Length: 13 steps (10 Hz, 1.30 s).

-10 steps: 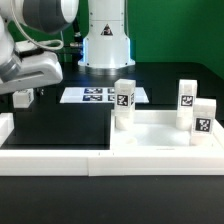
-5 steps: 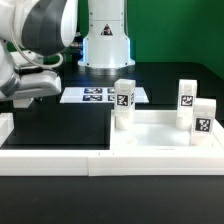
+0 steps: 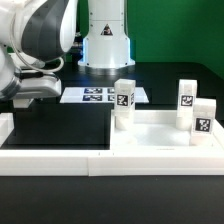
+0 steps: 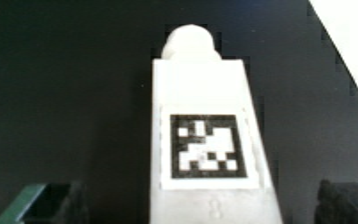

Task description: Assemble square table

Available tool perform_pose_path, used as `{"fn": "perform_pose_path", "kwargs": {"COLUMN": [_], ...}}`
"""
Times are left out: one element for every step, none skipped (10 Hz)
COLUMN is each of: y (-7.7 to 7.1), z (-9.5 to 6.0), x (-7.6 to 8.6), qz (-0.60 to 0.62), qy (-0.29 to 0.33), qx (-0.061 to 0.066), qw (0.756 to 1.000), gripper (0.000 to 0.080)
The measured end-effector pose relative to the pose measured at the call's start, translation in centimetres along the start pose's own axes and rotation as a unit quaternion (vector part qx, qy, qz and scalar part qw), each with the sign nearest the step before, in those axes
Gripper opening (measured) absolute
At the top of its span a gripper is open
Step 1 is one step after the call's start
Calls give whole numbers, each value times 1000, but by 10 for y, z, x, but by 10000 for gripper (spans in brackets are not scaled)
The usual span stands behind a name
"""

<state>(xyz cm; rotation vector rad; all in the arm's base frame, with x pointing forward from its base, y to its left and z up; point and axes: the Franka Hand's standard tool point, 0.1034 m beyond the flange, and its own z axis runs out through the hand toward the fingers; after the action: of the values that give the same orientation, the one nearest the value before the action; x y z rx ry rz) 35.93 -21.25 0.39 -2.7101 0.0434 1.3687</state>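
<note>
I should next grip the flat sides of the leg's tagged block (image 4: pixel 211 185), because the peg at the end of the leg is narrow and rounded.
In the wrist view a white block leg (image 4: pixel 208 130) with a black-and-white tag and a rounded peg end lies on the black table, lengthwise between my fingers. My gripper (image 4: pixel 194 205) is open, with a dark gap between the leg and each fingertip (image 4: pixel 43 203). In the exterior view my gripper (image 3: pixel 20 102) is low at the far left, and the arm partly hides that leg. The white square slab (image 3: pixel 150 137) lies at the right. Three tagged legs stand on it: one at its far left corner (image 3: pixel 124 101), two at the right (image 3: pixel 186 101), (image 3: pixel 203 119).
The marker board (image 3: pixel 98 95) lies flat behind the slab, in front of the robot base (image 3: pixel 107 40). A low white border wall (image 3: pixel 55 155) runs along the front and up the exterior view's left side.
The arm has turned and moved down towards the table. The white leg seen by the fingers a second ago is now partly hidden behind the arm. The slab and standing legs have not moved.
</note>
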Motion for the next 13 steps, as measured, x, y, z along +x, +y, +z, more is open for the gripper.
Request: {"fn": "perform_pose_path", "kwargs": {"y": [0,-1,-3,-3,-3,-3,-3,-3,-3,-3,-3,-3,-3], "z": [1,5,8,8,8,8,8,9,9,9,9,9,9], "x": [-1,-5,-8,-5,-5,-6,-6,-6,-6,-6,-6,-6,-6], "qz": [0,1,2,1,1,1,1,1,1,1,1,1,1], "qy": [-2,-19,-39,-37,-37,-37,-38,-38,-38,-38,-38,-38,-38], "qx": [1,7,13,11,11,11,11,11,11,11,11,11,11], "qw": [1000,1000,999,999,999,999,999,999,999,999,999,999,999], "gripper": [648,648,648,648,529,529,346,289,289,289,289,289,289]}}
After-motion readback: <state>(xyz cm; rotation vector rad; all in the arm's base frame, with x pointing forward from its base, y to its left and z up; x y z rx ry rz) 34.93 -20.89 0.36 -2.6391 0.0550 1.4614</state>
